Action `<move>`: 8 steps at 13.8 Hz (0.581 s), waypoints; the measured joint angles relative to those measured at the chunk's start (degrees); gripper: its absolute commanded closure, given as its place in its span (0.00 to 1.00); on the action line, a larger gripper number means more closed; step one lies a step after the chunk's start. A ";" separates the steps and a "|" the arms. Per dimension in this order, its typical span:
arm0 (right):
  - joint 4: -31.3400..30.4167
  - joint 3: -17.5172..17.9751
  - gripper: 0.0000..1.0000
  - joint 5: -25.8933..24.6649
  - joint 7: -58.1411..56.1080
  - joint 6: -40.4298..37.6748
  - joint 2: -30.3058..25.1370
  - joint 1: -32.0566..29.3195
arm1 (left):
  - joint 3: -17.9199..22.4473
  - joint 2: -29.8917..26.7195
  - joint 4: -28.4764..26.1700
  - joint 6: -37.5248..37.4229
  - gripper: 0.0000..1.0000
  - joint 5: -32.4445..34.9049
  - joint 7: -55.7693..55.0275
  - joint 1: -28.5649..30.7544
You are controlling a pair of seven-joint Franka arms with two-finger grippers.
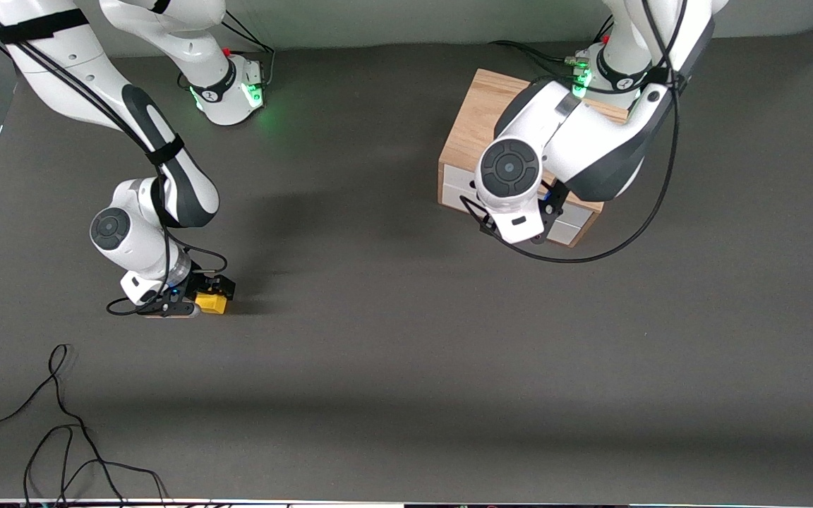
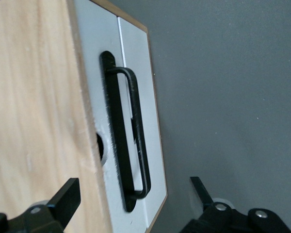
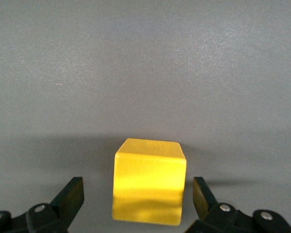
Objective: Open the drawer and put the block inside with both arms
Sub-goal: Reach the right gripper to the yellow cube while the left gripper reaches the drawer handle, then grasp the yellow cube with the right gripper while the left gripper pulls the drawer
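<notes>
The yellow block has a finger of my right gripper on either side of it in the right wrist view, so I should close my right gripper on it now.
The light wooden box (image 1: 480, 116) stands toward the left arm's end of the table. Its drawer (image 1: 454, 185) looks closed, with the white front flush. In the left wrist view the black bar handle (image 2: 128, 141) runs down the white front (image 2: 153, 160). My left gripper (image 2: 134, 194) is open just above the box's front edge, one finger over the wood top (image 2: 34, 111) and the other past the front, with the handle between them. The yellow block (image 1: 212, 303) sits on the grey mat. My right gripper (image 3: 136, 196) is open around the block (image 3: 149, 182), with a gap on each side.
Loose black cables (image 1: 61, 423) lie on the mat near the front camera at the right arm's end. A black cable loop (image 1: 590, 255) hangs from the left arm beside the box. The arm bases (image 1: 230, 88) stand along the table's back edge.
</notes>
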 measured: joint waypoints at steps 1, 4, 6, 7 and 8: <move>0.05 0.00 0.00 0.00 0.00 0.08 0.25 0.01 | 0.03 0.10 -0.93 1.18 0.00 0.34 -0.02 0.00; 0.08 -0.04 0.09 0.00 0.00 0.09 0.30 0.01 | 0.28 0.40 -3.14 4.24 0.00 2.14 -0.51 0.04; 0.08 -0.10 0.31 0.00 0.00 0.09 0.36 0.01 | 1.18 0.98 -4.11 6.01 0.00 2.39 -1.43 0.03; 0.08 -0.10 0.40 0.00 0.00 0.09 0.38 0.01 | 1.79 1.37 -4.46 6.91 0.00 2.52 -2.00 0.07; 0.08 -0.10 0.47 -0.03 0.00 0.10 0.39 0.01 | 2.16 1.72 -5.00 7.90 0.00 2.78 -2.38 0.11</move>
